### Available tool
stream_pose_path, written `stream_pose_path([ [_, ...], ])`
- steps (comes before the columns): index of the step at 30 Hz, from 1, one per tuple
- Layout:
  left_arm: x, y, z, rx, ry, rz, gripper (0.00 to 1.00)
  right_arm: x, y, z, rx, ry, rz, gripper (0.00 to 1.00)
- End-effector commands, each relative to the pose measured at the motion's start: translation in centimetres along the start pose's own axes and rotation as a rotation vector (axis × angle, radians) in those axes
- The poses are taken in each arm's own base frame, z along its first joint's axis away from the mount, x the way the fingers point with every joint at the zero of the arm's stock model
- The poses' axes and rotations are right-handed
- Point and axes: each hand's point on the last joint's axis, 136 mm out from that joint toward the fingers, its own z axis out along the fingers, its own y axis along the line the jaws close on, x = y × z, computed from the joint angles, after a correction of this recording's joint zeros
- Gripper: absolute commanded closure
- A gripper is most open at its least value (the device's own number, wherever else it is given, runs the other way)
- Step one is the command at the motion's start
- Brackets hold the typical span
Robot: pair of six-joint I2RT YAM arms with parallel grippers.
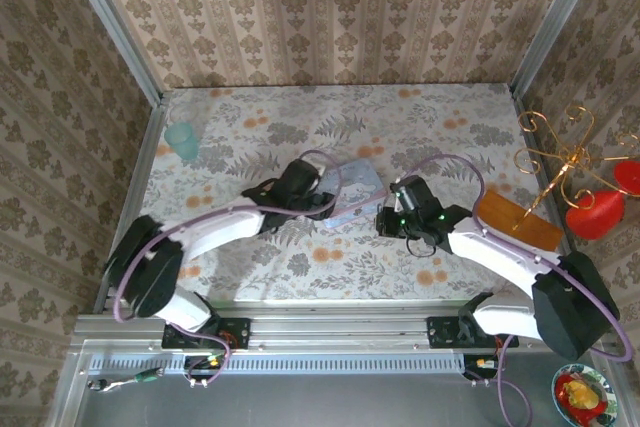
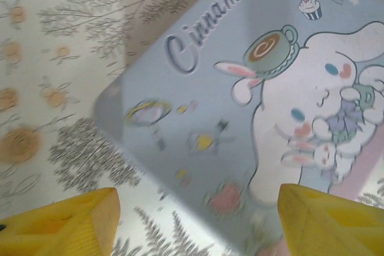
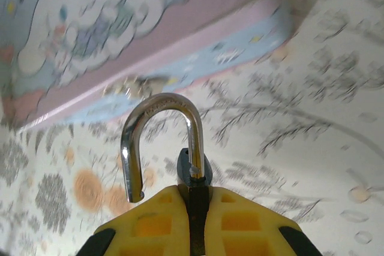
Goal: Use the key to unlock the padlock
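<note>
My right gripper stays closed on the padlock [image 3: 193, 172] for now, since it hangs above the tablecloth and opening now would drop it close beside the tin. I should lower my right gripper about 6 cm and move it back about 3 cm toward my base first, then let go of the padlock.
My right gripper [image 3: 194, 193] is shut on the padlock [image 3: 193, 172], pinching its dark body between the yellow fingers. The silvery shackle [image 3: 157, 105] curves up and its left end hangs free, out of the body. From the top, the right gripper [image 1: 385, 219] sits just right of the pale blue cartoon tin [image 1: 355, 187]. The tin's side [image 3: 180, 46] is close in front of the padlock. My left gripper [image 1: 325, 199] is open, its yellow fingers [image 2: 66, 220] wide apart above the tin's lid [image 2: 240, 88], holding nothing. The key is hidden.
A teal cup [image 1: 182, 140] stands at the far left of the floral tablecloth. An orange-brown board [image 1: 516, 222] lies to the right. A gold wire stand with red hearts [image 1: 575, 162] sits past the right rail. A bowl [image 1: 583, 392] is at the near right corner.
</note>
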Motion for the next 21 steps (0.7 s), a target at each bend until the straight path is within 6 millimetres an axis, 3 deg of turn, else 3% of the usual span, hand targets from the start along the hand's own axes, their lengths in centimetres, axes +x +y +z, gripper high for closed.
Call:
stream_pose_path([
  [1,-0.6,1.5,-2.4,0.032,-0.117,-0.04,0.28,2.8,-0.5,-0.1,-0.008,0.085,-0.018,1.0],
  [6,1.6,5.9,-5.0,0.007,-0.215,-0.172,0.27,4.0,-1.4,0.8,0.014,0.126,-0.018,1.0],
  [9,2.4,7.5,-6.3,0.002,-0.253,-0.221,0.27,4.2,-0.8,1.3,-0.011,0.153,-0.003,1.0],
  [15,3.0,8.9,-7.8,-0.035,-0.308,-0.23,0.27,4.5,-0.8,2.2,-0.014,0.178,0.014,1.0],
  [21,2.9,9.3,-8.1,-0.04,-0.321,-0.241,0.27,4.5,-1.7,3.3,-0.019,0.208,0.044,1.0],
])
